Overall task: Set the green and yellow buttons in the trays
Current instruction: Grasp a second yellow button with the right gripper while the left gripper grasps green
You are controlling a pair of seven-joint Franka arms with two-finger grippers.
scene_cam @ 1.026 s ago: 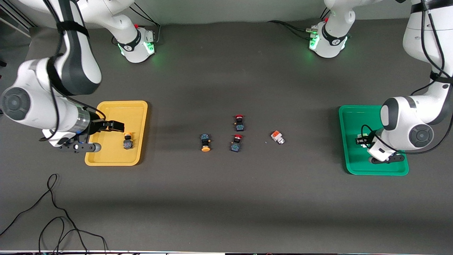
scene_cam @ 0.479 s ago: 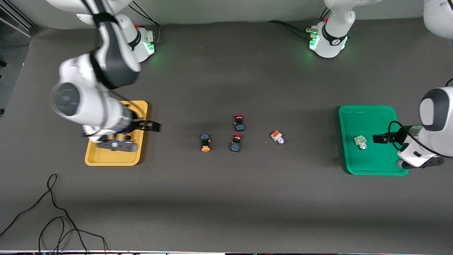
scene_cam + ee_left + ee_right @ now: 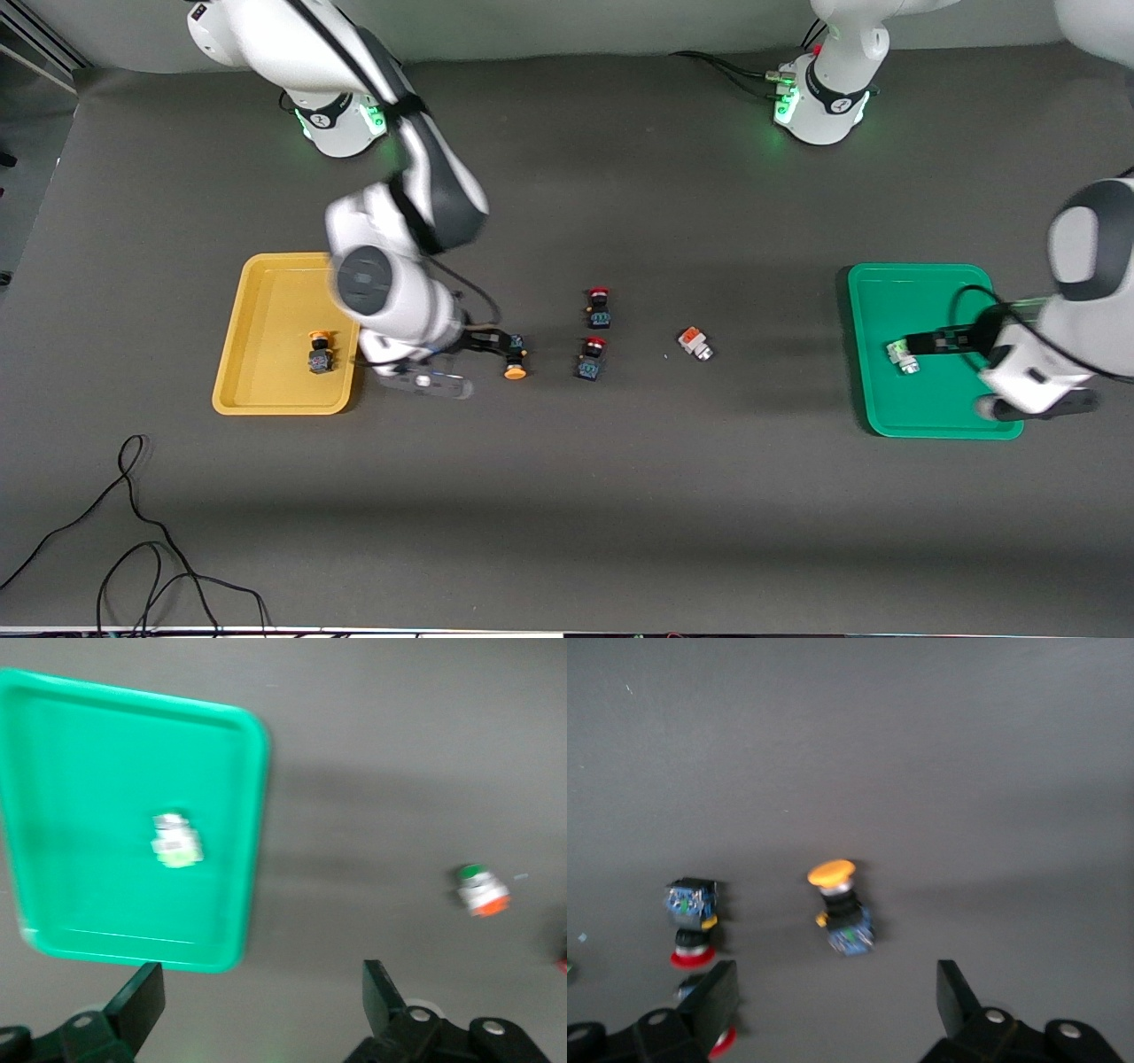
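Note:
Next, my right gripper picks up the loose yellow-capped button by its black neck (image 3: 516, 360) to add the button to the yellow tray (image 3: 266, 301).
A yellow-capped button (image 3: 320, 352) lies in the yellow tray (image 3: 266, 301). A second yellow-capped button (image 3: 514, 360) lies on the table; it also shows in the right wrist view (image 3: 840, 904). My right gripper (image 3: 498, 342) hangs open and empty just above it, on the yellow tray's side (image 3: 837, 992). A white-grey button with a green cap (image 3: 902, 356) lies in the green tray (image 3: 921, 283), also in the left wrist view (image 3: 175, 840). My left gripper (image 3: 921, 341) is open and empty over that tray (image 3: 263, 992). A white-grey, orange-capped button (image 3: 695, 343) lies on the table (image 3: 481, 890).
Two red-capped black buttons (image 3: 599, 306) (image 3: 592, 357) lie between the loose yellow-capped button and the orange-capped one; both show in the right wrist view (image 3: 691, 921). Black cables (image 3: 133, 532) lie at the table's near edge by the right arm's end.
My right gripper left the yellow tray, where one button stays, and swung over to the loose yellow-capped button. My left gripper drew back from the green-capped button and rose over the green tray.

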